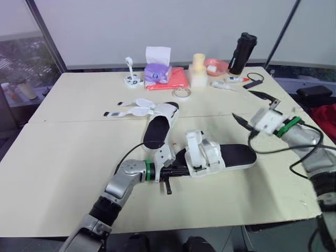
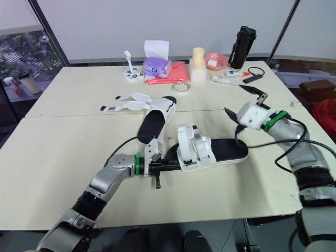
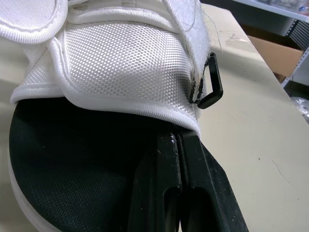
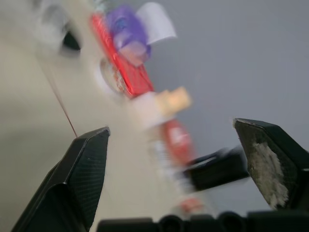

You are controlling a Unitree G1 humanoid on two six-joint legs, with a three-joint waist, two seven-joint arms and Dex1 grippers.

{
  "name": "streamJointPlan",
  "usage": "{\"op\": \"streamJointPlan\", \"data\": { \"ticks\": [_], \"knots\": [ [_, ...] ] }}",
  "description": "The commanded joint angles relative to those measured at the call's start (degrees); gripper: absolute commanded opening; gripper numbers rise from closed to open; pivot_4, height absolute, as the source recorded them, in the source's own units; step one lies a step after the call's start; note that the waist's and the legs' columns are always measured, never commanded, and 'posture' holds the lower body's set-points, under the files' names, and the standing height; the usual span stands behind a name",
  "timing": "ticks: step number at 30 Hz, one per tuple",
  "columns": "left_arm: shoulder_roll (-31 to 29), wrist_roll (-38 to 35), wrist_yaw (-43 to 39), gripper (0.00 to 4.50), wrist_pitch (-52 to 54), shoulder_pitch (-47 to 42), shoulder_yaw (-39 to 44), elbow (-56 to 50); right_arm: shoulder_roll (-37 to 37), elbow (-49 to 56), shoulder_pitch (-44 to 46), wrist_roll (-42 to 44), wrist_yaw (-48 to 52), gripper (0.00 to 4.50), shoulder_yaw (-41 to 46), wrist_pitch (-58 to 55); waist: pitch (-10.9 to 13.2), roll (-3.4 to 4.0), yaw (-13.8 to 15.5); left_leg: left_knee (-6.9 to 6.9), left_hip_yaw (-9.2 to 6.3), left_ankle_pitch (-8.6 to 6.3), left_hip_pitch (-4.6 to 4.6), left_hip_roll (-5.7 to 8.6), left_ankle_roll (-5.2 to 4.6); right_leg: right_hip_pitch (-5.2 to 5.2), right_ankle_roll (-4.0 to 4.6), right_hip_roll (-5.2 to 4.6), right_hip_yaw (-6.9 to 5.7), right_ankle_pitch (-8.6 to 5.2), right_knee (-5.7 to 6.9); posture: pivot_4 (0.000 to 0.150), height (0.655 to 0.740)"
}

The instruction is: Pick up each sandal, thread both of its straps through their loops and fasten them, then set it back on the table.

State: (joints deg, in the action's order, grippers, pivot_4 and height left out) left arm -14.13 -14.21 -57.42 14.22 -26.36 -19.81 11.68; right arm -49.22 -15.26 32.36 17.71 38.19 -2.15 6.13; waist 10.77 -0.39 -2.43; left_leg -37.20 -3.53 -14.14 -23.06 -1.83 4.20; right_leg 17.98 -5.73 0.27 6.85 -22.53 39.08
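Note:
I next need to thread the sandal's strap through the loop and fasten it, so I should grab the sandal with my right gripper by the end of its white mesh strap (image 1: 196,150).
The near sandal (image 1: 231,156), black footbed with white mesh straps (image 1: 202,152) closed over it, lies flat in the middle of the table. My left gripper (image 1: 176,170) is shut, its black fingers (image 3: 169,183) resting on the footbed with their tips tucked under the edge of the white upper, beside a black loop (image 3: 212,82). The second sandal (image 1: 157,128) lies farther back, its two straps (image 1: 131,107) spread open to the left. Above the table, right of the near sandal, my right gripper (image 1: 241,104) hangs wide open with nothing in it.
Along the far edge stand a purple tissue box (image 1: 157,71) on a red folder (image 1: 176,80), a tape roll (image 1: 182,93), a cream bottle (image 1: 198,71), a pink bowl (image 1: 216,66) and a black flask (image 1: 242,52). A black cable (image 1: 255,81) lies at the far right.

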Motion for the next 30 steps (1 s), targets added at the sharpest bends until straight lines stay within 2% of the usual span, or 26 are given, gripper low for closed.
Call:
{"op": "streamJointPlan", "data": {
  "ticks": [1,3,6,10,14,24,27,30],
  "knots": [
    [-0.8,2.8,0.2,0.02,0.3,-0.4,-0.7,4.4,-3.6,16.7,-0.4,23.8,8.9,4.45,3.9,-30.9,0.0,0.0,0.2,-0.03,-0.03,0.0,0.0,0.0,0.0,-0.02,0.0,0.0,-0.01,0.0,0.0,0.15,0.74],
    [-0.9,2.7,0.1,0.02,0.1,-1.2,-0.4,5.0,-6.4,21.6,-0.9,32.9,12.0,4.45,5.0,-43.7,0.0,-0.02,0.4,-0.03,-0.11,-0.01,-0.02,0.01,-0.01,-0.02,0.0,-0.06,-0.06,0.0,-0.03,0.15,0.74],
    [-1.1,2.6,0.2,0.02,-0.2,-1.4,-0.1,5.3,-10.0,25.0,-1.6,39.5,17.1,4.45,5.5,-55.0,0.0,-0.03,0.5,-0.02,-0.26,-0.01,-0.1,0.02,-0.02,0.06,0.0,-0.07,-0.07,0.0,-0.09,0.15,0.74],
    [-1.5,2.6,0.4,0.02,-0.5,-0.7,0.0,4.9,-11.5,25.6,-2.8,35.4,20.5,4.45,2.6,-57.6,0.0,-0.03,0.4,-0.01,-0.25,-0.01,-0.23,0.02,-0.02,0.26,0.0,-0.07,-0.06,0.0,-0.08,0.15,0.74],
    [-1.2,2.9,1.8,0.02,-0.3,0.6,0.1,4.7,-7.9,24.2,-2.9,35.5,19.8,4.45,2.2,-61.5,0.0,-0.04,0.2,0.02,-0.21,-0.01,-0.27,0.02,-0.03,0.35,0.0,-0.06,-0.04,0.0,-0.07,0.15,0.74],
    [-1.1,3.0,2.8,0.02,0.3,2.4,-0.3,3.0,0.7,28.6,-3.8,34.1,15.9,4.45,1.0,-64.2,0.0,-0.07,0.1,0.06,-0.22,-0.01,-0.3,0.02,-0.02,0.39,0.0,-0.04,-0.04,0.0,-0.07,0.15,0.74],
    [-0.9,3.1,3.0,0.02,0.3,2.2,-0.3,3.1,3.3,28.0,-3.2,33.2,14.3,3.67,1.4,-63.8,0.0,-0.08,0.1,0.06,-0.21,-0.01,-0.3,0.02,-0.02,0.4,0.0,-0.04,-0.03,0.0,-0.07,0.15,0.74],
    [-0.9,3.2,3.1,0.02,0.2,2.2,-0.4,3.3,4.8,26.8,-2.4,32.2,13.0,2.21,2.2,-63.6,0.0,-0.09,0.1,0.06,-0.2,-0.01,-0.31,0.03,-0.02,0.42,0.0,-0.04,-0.03,0.0,-0.07,0.15,0.74]
  ]
}}
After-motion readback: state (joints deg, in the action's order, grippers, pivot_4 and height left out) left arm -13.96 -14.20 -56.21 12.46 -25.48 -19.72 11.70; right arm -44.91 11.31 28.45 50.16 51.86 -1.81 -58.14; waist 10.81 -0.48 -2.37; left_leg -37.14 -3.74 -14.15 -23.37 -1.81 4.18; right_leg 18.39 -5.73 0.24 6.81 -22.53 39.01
